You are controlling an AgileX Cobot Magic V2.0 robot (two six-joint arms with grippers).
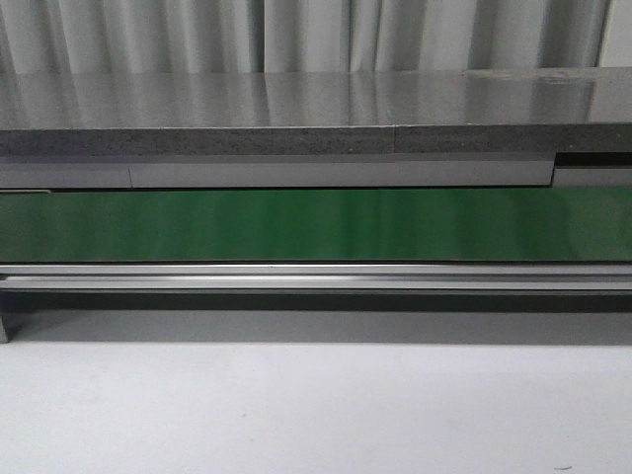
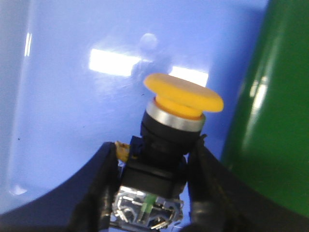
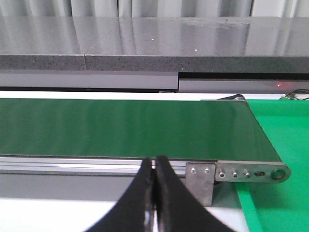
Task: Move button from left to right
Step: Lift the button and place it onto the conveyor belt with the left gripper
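Observation:
The button [image 2: 166,130] is hanging over the blue surface and is short of the green belt [image 2: 282,111], so the left gripper needs to move the button toward the belt before it opens.
In the left wrist view the button [image 2: 166,140], with a round yellow-orange cap, silver ring and black boxy body, sits between the black fingers of my left gripper [image 2: 157,166], which is shut on its body. Behind it lies a glossy blue surface [image 2: 72,96]. A clear base with a green spot shows at the button's lower end. My right gripper [image 3: 154,166] is shut with nothing between its fingers, hanging in front of the conveyor's near rail. Neither gripper nor the button appears in the front view.
A green conveyor belt [image 1: 316,225] runs across the front view, with a metal rail [image 1: 316,276] before it and a grey stone counter [image 1: 296,109] behind. The belt's end bracket [image 3: 236,171] and a green mat [image 3: 285,130] show in the right wrist view. White tabletop [image 1: 316,415] lies in front.

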